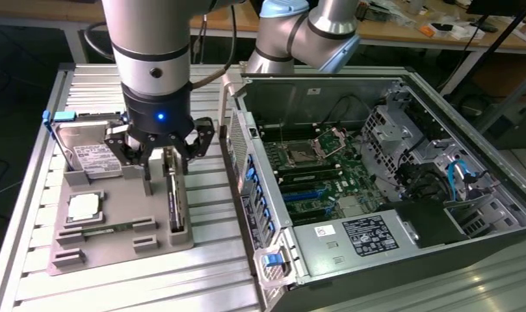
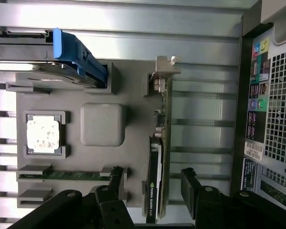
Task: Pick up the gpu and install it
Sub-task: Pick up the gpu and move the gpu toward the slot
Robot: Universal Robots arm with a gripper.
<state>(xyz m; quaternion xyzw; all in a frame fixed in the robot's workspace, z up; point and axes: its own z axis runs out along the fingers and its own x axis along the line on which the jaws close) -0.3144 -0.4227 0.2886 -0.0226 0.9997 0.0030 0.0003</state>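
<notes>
My fingertips are above the black cooler (image 2: 154,183) and the top edge of the green card, so they would miss if I closed now. My gripper needs to go lower first and then close on the card.
The gpu (image 1: 177,207) stands on edge in a slot of the grey holder tray (image 1: 115,250), on the exterior view's left. In the wrist view the gpu (image 2: 158,138) shows as a thin green card with a black cooler and a silver end bracket (image 2: 164,71). My gripper (image 1: 166,174) hangs just above the card, open, with one finger on each side of it. The wrist view shows the same: the gripper (image 2: 152,174) straddles the cooler end, and its black fingertips (image 2: 188,177) stand apart from the card.
The tray also holds a silver hard drive with a blue frame (image 1: 82,153), a square processor (image 1: 83,207) and a narrow memory stick (image 1: 102,229). The open computer case (image 1: 272,260) lies close on the exterior view's right, its motherboard (image 1: 319,188) exposed. Slatted aluminium table (image 1: 158,286) underneath.
</notes>
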